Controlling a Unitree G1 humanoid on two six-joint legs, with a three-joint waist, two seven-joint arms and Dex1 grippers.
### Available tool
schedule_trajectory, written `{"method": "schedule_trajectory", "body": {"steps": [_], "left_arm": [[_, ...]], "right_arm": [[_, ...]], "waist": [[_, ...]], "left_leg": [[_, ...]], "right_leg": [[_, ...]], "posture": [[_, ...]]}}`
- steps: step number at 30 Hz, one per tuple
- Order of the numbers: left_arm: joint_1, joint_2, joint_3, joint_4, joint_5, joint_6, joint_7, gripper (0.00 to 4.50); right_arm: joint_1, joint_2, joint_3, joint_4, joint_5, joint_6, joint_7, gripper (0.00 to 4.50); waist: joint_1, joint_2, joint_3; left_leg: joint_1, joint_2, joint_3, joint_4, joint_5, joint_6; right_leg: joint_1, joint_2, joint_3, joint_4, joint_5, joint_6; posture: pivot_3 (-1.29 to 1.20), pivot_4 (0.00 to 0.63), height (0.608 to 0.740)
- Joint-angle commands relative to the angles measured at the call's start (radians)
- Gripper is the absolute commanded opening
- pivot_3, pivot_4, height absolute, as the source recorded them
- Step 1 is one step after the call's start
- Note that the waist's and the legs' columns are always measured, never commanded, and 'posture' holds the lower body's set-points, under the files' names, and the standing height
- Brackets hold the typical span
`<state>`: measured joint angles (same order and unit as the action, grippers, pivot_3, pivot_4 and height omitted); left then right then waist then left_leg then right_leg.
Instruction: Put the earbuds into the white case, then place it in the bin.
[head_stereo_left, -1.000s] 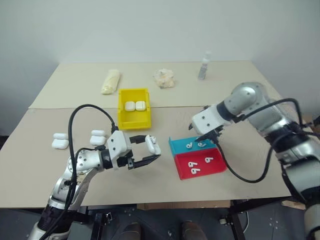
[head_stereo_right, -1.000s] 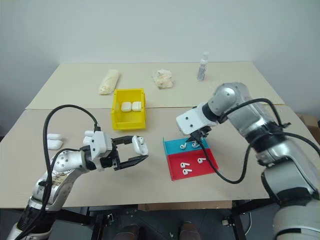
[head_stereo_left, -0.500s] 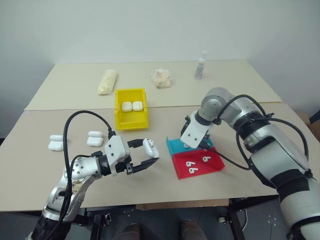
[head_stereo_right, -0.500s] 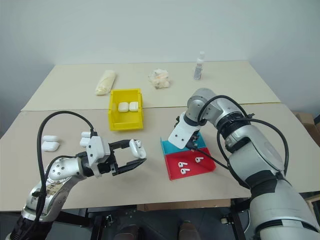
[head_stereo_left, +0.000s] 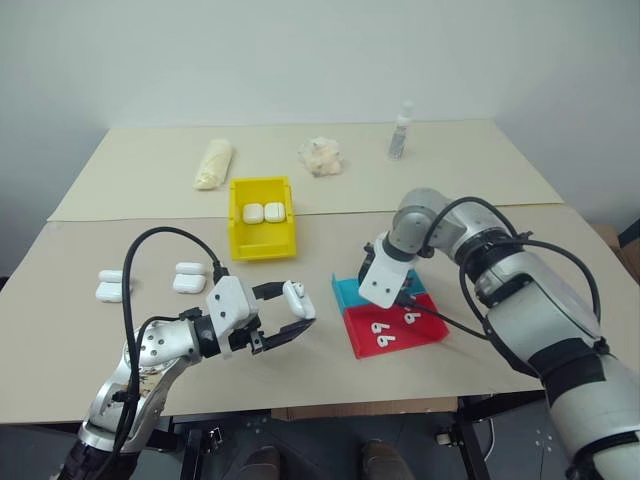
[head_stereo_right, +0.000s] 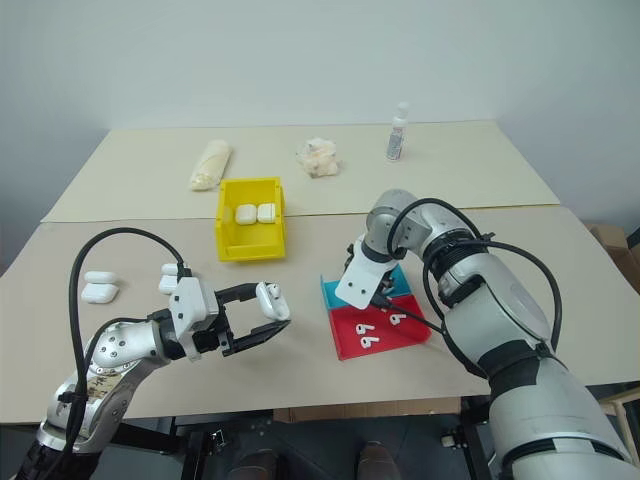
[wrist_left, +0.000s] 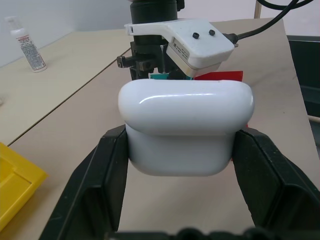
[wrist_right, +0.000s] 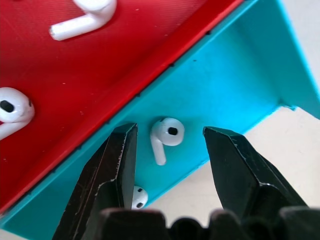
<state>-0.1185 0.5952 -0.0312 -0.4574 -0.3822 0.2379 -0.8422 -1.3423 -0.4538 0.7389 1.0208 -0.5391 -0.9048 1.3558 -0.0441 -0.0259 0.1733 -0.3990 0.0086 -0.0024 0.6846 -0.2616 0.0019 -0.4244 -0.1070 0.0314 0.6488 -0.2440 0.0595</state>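
Note:
My right fingers reach down beside the white earbud in the teal tray, so they should close and would hold it.
My left gripper (head_stereo_left: 291, 312) is shut on a white case (wrist_left: 186, 127), held level above the table with its lid open. My right gripper (wrist_right: 170, 131) points down into the teal tray (wrist_right: 225, 85) and stands open. One of the earbuds (wrist_right: 167, 135) lies between its fingers, untouched, and another earbud (wrist_right: 138, 197) peeks out beside one finger. More earbuds (head_stereo_left: 382, 328) lie in the red tray (head_stereo_left: 425, 331) next to it. The yellow bin (head_stereo_left: 237, 226) stands behind my left gripper with two cases (head_stereo_left: 264, 212) inside.
Several spare cases (head_stereo_left: 108, 292) lie on the table at the left. A spray bottle (head_stereo_left: 401, 130), a crumpled cloth (head_stereo_left: 322, 155) and a rolled pale bundle (head_stereo_left: 213, 163) sit along the back. The table's front edge is close to the trays.
My right gripper has come down and rolled over the teal tray, its fingers now either side of an earbud. The left gripper has kept still with the case.

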Motion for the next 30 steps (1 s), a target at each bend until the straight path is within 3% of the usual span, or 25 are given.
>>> {"method": "schedule_trajectory", "body": {"steps": [1,15,19,29,30], "left_arm": [[-0.006,0.006,0.012,-0.039,-0.005,-0.007,0.005,2.80],[-0.002,0.001,0.007,-0.037,0.006,-0.018,0.008,2.80],[0.001,-0.001,0.007,-0.041,0.005,-0.019,0.010,2.80],[0.004,-0.002,0.005,-0.039,0.006,-0.027,0.009,2.80],[0.004,-0.002,0.005,-0.039,0.006,-0.027,0.009,2.80]], "right_arm": [[-0.030,0.002,-0.001,0.005,-0.019,-0.021,-0.015,2.54],[-0.029,0.017,-0.002,0.038,-0.053,-0.038,-0.037,2.54],[-0.026,0.016,0.000,0.040,-0.062,-0.039,-0.053,1.68],[-0.023,0.014,0.005,0.047,-0.085,-0.044,-0.069,1.68],[-0.022,0.014,0.005,0.047,-0.084,-0.046,-0.066,1.50]], "waist": [[0.000,0.000,0.000],[-0.001,0.000,0.000],[-0.001,0.000,0.000],[-0.001,0.000,0.000],[-0.002,0.000,0.000]], "left_leg": [[0.000,0.000,0.000,0.000,0.000,0.000],[0.000,0.000,0.000,0.000,0.000,0.000],[0.000,0.000,0.000,0.000,0.000,0.000],[0.001,0.000,0.000,0.000,0.000,0.000],[0.001,0.000,0.000,0.000,0.000,0.000]], "right_leg": [[0.000,0.000,0.000,0.000,0.000,0.000],[0.000,0.000,0.000,0.000,0.000,0.000],[0.000,0.000,0.000,0.000,0.000,0.000],[0.001,0.000,0.000,0.000,0.000,0.000],[0.001,0.000,0.000,0.000,0.000,0.000]], "posture": [[0.00,0.150,0.740],[0.00,0.150,0.740],[0.00,0.150,0.740],[0.00,0.150,0.740],[0.00,0.150,0.740]]}}
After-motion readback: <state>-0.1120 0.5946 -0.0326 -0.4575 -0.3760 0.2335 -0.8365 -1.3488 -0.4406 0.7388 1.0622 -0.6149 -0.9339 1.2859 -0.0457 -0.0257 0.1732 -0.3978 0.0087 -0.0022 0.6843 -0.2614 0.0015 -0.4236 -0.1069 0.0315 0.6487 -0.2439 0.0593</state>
